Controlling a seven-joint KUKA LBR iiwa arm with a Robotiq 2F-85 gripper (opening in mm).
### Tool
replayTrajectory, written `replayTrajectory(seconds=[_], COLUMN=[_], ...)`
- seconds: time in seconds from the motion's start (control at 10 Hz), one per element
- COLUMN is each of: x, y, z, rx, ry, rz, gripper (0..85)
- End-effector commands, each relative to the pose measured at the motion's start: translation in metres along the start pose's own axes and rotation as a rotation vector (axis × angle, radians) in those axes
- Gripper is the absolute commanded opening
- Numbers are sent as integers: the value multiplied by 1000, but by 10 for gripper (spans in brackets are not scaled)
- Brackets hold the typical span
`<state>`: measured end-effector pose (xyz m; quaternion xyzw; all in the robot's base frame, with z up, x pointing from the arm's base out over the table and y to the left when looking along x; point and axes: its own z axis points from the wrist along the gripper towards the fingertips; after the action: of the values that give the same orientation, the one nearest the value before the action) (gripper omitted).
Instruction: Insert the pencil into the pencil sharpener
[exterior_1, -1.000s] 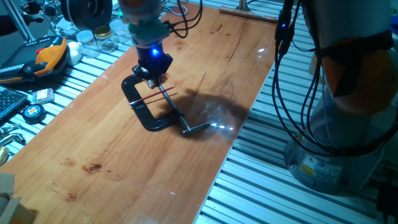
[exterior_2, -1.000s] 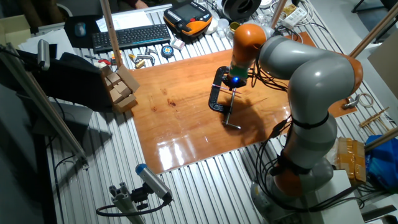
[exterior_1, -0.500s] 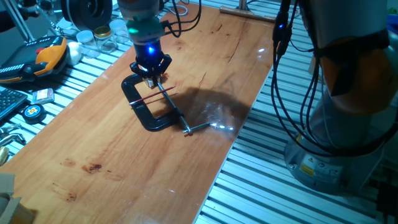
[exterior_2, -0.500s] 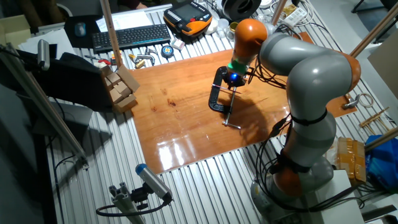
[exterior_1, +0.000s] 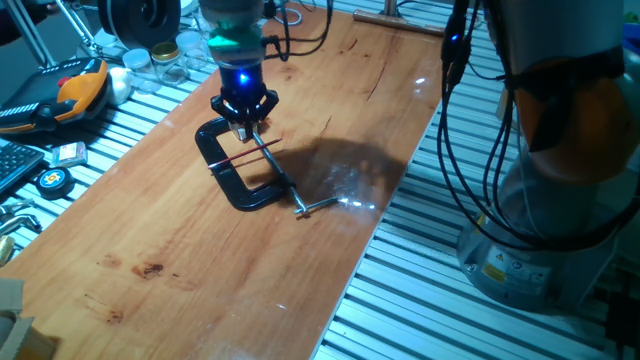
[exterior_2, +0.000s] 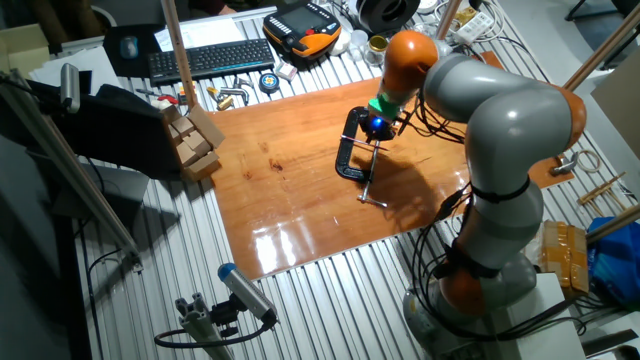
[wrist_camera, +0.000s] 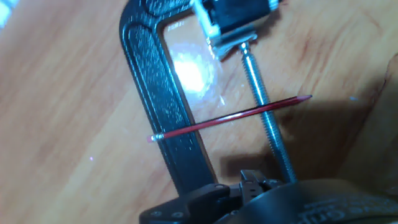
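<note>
The pencil's dark tip (wrist_camera: 305, 97) has to stay free for the sharpener. My gripper will grab the pencil around its middle next.
The thin red pencil (wrist_camera: 230, 117) lies loose across the frame of the black C-clamp (wrist_camera: 155, 93) and its steel screw rod (wrist_camera: 264, 112), dark tip to the right. It also shows in both fixed views (exterior_1: 248, 157). The small silver-and-black pencil sharpener (wrist_camera: 239, 18) sits at the end of the screw, inside the clamp's mouth. My gripper (exterior_1: 243, 122) hangs just above the clamp's (exterior_1: 222, 172) far end, fingers shut and empty; it also shows in both fixed views. In one fixed view, part of the sharpener shows just below my gripper.
The clamp's handle bar (exterior_1: 318, 206) sticks out toward the board's right edge. Left of the board lie an orange-black tool (exterior_1: 70, 90), a tape measure (exterior_1: 52, 180) and jars (exterior_1: 160, 55). An open cardboard box (exterior_2: 195, 140) and a keyboard (exterior_2: 210, 58) also stand left of it. Cables (exterior_1: 480, 150) hang at the right.
My gripper has turned a little, staying nearly in place above the clamp. The pencil, clamp and sharpener have not moved.
</note>
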<state>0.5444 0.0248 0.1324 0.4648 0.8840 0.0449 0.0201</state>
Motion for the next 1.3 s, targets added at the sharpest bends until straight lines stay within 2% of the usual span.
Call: replayTrajectory(seconds=[0.0, 0.1, 0.2, 0.3, 0.4, 0.5, 0.7, 0.9, 1.2], x=[0, 0, 0, -6, -10, -10, -5, -8, -12], y=[0, 0, 0, 1, 3, 4, 10, 12, 12], z=[0, 0, 0, -1, -1, 1, 6, 9, 12], rx=[5, 14, 15, 30, 38, 36, 41, 30, 31], ry=[-37, -42, -19, 13, 17, 0, -51, -56, -56], rz=[212, 248, 287, 322, 334, 349, 427, 518, 542], gripper=[0, 0, 0, 0, 0, 0, 0, 0, 0])
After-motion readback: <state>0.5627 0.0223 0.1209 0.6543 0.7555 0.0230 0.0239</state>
